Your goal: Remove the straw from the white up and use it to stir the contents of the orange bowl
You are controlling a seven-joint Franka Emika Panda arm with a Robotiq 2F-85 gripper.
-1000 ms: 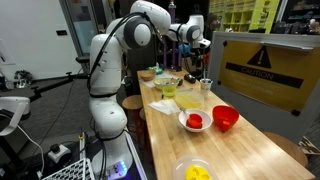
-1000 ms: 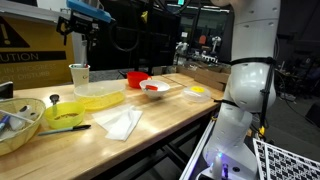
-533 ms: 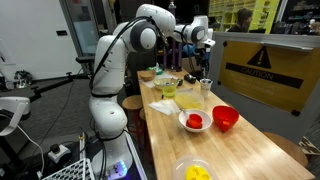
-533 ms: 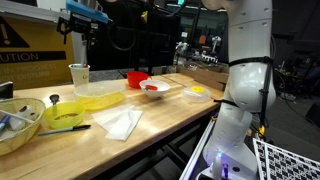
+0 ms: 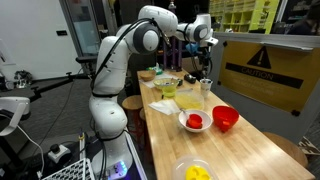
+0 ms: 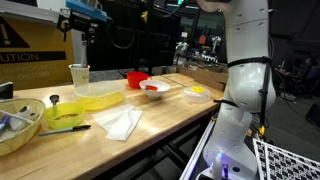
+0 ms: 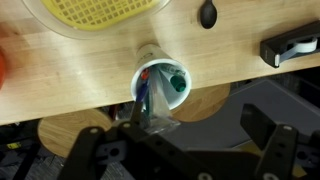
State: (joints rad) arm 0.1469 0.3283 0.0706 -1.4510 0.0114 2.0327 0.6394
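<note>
My gripper grabs the straw by its upper end above the white cup's rim next, so the straw's lower end stays free to stir the orange bowl.
The white cup (image 7: 160, 85) stands at the edge of the wooden table (image 7: 60, 85); it also shows in both exterior views (image 5: 207, 94) (image 6: 79, 75). In the wrist view a thin straw (image 7: 146, 97) leans inside the cup beside a teal object (image 7: 177, 82), with a clear plastic piece at the rim. My gripper (image 7: 172, 132) hangs open straight above the cup, jaws wide apart and holding nothing; it also shows high over the cup in the exterior views (image 5: 203, 62) (image 6: 80, 30). The orange-red bowl (image 5: 225, 118) (image 6: 136, 78) sits further along the table.
A yellow-green tray (image 6: 100, 95) (image 5: 190, 101) lies next to the cup, and a yellow bowl (image 6: 65, 113) sits nearby. A white bowl with a red scoop in it, a wooden bowl of utensils (image 6: 15, 122) and a white cloth (image 6: 120, 122) are also on the table. A yellow warning sign (image 5: 258, 68) stands behind.
The arm's upper links have shifted slightly. The gripper stays open above the cup, and nothing on the table has moved.
</note>
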